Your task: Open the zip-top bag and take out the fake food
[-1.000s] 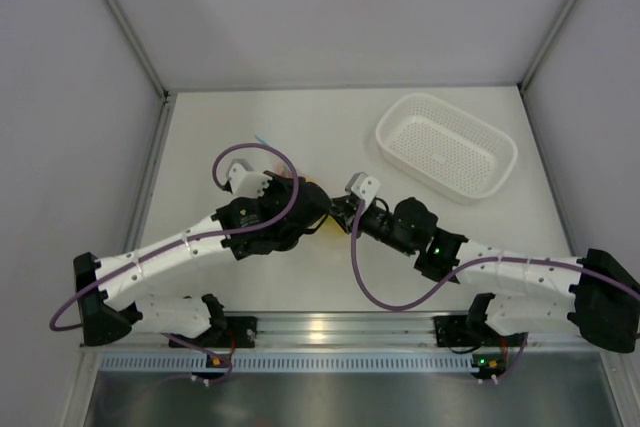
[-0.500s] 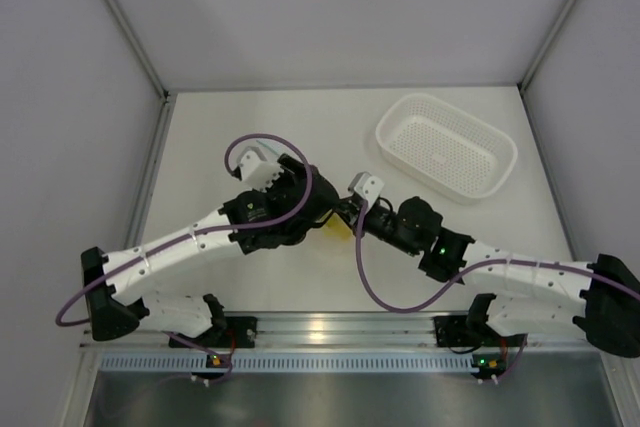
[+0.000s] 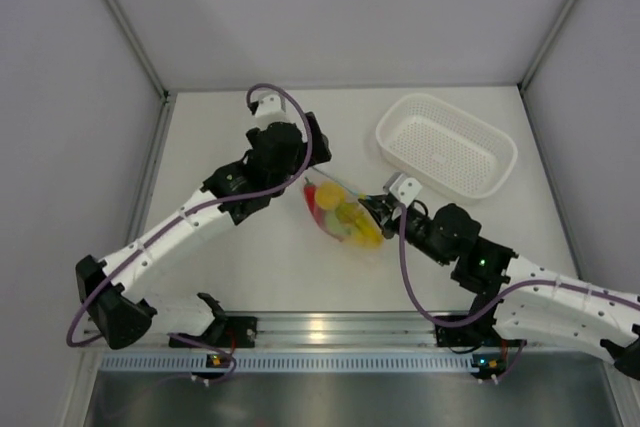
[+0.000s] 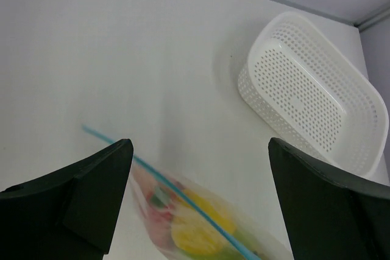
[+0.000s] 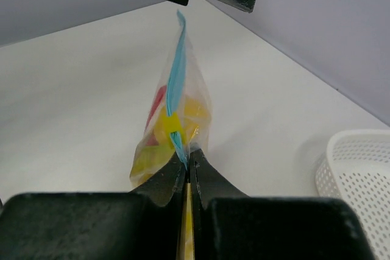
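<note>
My left gripper grabs the yellow slider (image 3: 362, 197) on the blue zip strip (image 3: 336, 180), near my right gripper, next, to open the zip-top bag.
The zip-top bag (image 3: 340, 215) is clear with a light blue zip strip (image 5: 177, 71) and sits mid-table. The fake food (image 3: 347, 219) is inside it, showing as yellow, red and green pieces (image 4: 194, 226). My right gripper (image 3: 378, 209) is shut on the near end of the zip strip (image 5: 187, 161), and the bag (image 5: 173, 114) stretches away from its jaws. My left gripper (image 3: 308, 159) is open just beyond the bag's far end, not touching it. In the left wrist view its jaws (image 4: 200, 150) stand wide apart above the bag (image 4: 183, 211).
A white perforated basket (image 3: 446, 146) stands at the back right, also seen in the left wrist view (image 4: 317, 95) and at the right edge of the right wrist view (image 5: 359, 175). Grey walls close in the table on three sides.
My left gripper opened, let go of the bag and moved back toward the far side. My right gripper shut on the zip strip and drew the bag to the right.
</note>
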`<state>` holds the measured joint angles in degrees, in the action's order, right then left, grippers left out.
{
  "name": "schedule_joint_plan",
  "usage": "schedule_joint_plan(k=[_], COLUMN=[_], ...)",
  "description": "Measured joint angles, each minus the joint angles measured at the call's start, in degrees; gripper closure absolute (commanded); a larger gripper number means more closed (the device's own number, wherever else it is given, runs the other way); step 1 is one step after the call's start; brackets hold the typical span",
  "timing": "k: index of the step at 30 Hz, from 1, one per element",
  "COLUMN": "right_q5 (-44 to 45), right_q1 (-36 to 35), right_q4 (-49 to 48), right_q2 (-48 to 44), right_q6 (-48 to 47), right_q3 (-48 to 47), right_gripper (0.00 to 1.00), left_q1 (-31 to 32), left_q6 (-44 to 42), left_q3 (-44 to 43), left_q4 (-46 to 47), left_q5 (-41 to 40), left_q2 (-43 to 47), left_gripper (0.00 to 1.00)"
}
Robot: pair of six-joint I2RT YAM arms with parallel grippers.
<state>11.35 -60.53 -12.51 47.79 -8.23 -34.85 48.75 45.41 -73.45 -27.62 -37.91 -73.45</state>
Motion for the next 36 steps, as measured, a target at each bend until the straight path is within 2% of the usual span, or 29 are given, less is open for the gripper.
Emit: schedule_joint_plan(k=[4, 10, 18, 21, 24, 29, 32, 34, 36], right_q5=[0.81, 1.84, 2.14, 2.64, 3.10, 3.13, 2.95, 2.89, 2.91], right_q1=[0.00, 0.00, 0.00, 0.00, 0.02, 0.02, 0.02, 0.02, 0.02], right_q4=[4.90, 12.41, 19.47, 20.70, 21.73, 22.88, 23.45, 23.56, 23.74], right_q2=[-4.28, -6.40, -6.45, -6.56, -6.88, -8.31, -8.85, -8.79, -8.79], right_q6=[-0.87, -1.11, 0.22, 1.01, 2.23, 4.24, 5.09, 5.49, 5.88], right_q3=[-0.04, -0.70, -4.09, -4.70, -4.98, -5.81, -6.19, -6.47, -6.49], right_gripper=[1.00, 1.00, 1.00, 1.00, 1.00, 1.00, 1.00, 1.00, 1.00], left_q1=[-6.45, -7.26, -8.33, -8.33, -8.33, -8.33, -8.31, -8.04, -7.78], left_q6=[-15.08, -33.81, -49.59, -54.84, -59.01, -63.28, -63.58, -63.41, -63.30], left_q3=[2.64, 11.52, 12.59, 12.33, 12.04, 11.23, 9.35, 7.76, 6.67], left_q4=[9.33, 22.36, 28.87, 28.30, 26.25, 24.65, 24.35, 24.24, 24.13], left_q5=[17.40, 38.97, 67.71, 76.83, 84.41, 92.87, 95.80, 97.00, 97.35], left_q2=[0.61, 5.09, 9.49, 9.55, 9.09, 7.06, 4.07, 1.68, -0.28], left_gripper=[0.02, 0.01, 0.05, 0.11, 0.15, 0.15, 0.21, 0.32, 0.35])
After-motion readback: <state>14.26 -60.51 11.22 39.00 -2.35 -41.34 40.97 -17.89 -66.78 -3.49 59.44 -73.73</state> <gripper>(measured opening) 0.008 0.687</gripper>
